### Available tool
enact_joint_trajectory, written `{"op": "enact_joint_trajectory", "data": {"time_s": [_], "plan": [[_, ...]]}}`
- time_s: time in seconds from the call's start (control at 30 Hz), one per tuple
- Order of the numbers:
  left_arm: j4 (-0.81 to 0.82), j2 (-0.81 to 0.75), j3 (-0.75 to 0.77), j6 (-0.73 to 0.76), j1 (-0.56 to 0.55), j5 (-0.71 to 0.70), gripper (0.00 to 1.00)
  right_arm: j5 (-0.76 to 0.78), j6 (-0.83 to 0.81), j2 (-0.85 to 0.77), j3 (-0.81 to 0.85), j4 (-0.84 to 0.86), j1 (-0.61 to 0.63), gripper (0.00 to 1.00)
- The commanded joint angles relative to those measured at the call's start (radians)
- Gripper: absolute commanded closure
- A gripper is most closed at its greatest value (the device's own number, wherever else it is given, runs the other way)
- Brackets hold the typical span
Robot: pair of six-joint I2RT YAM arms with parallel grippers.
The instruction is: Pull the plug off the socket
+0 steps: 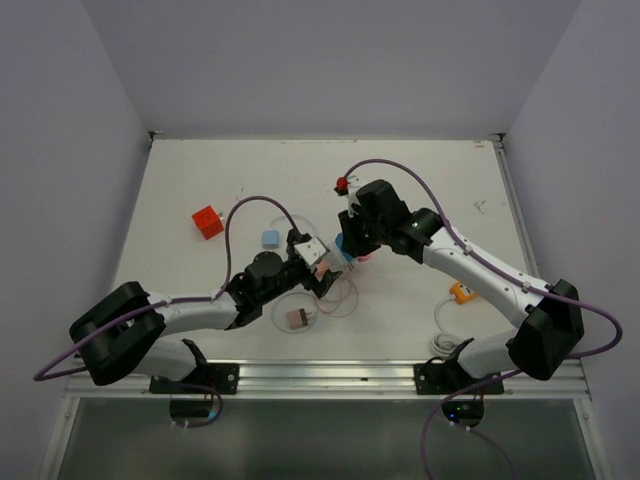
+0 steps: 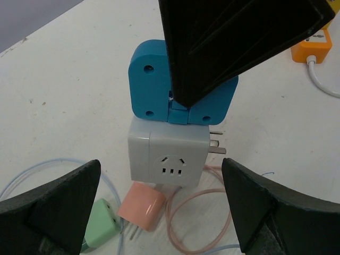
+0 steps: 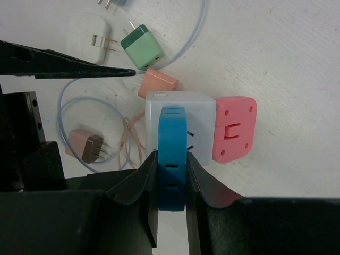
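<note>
The white cube socket has two opposite sides that are free of plugs, and my left gripper needs to grab it across those. The blue and pink plug [image 3: 235,130] sides then stay free, so the plugs can be pulled off.
The white cube socket [image 2: 167,154] hangs above the table, with a blue plug [image 2: 151,79] seated against one face. A pink plug [image 3: 235,130] sits on another face of the socket [image 3: 180,109]. My right gripper [image 3: 172,175] is shut on the blue plug [image 3: 172,143], one finger on each flat side. In the left wrist view a right finger [image 2: 228,37] covers part of the plug. My left gripper [image 2: 160,170] stands wide open just short of the socket, touching nothing. From above, both grippers [image 1: 318,265] [image 1: 350,240] meet at mid-table.
Loose chargers lie below the socket: salmon [image 2: 142,207], green [image 2: 101,226], white [image 3: 93,32] and brown [image 3: 85,146], with thin looped cables [image 2: 186,223]. An orange plug [image 1: 462,292] with white cord lies right. A red cube [image 1: 208,221] and a light blue block [image 1: 269,239] lie left.
</note>
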Motion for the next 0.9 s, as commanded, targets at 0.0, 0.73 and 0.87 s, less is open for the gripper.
{"op": "enact_joint_trajectory", "data": {"time_s": [0.0,0.73,0.87], "plan": [[0.083,0.017,0.046,0.046,-0.020,-0.040,0.00,-0.048,-0.018,-0.051,0.004,0.085,0.004,1.00],[0.089,0.079,0.058,0.086,-0.049,-0.147,0.54,-0.084,-0.015,-0.054,0.013,0.094,0.004,1.00],[0.059,0.074,0.060,0.083,-0.050,-0.160,0.89,-0.076,-0.012,-0.057,0.021,0.089,0.004,1.00]]}}
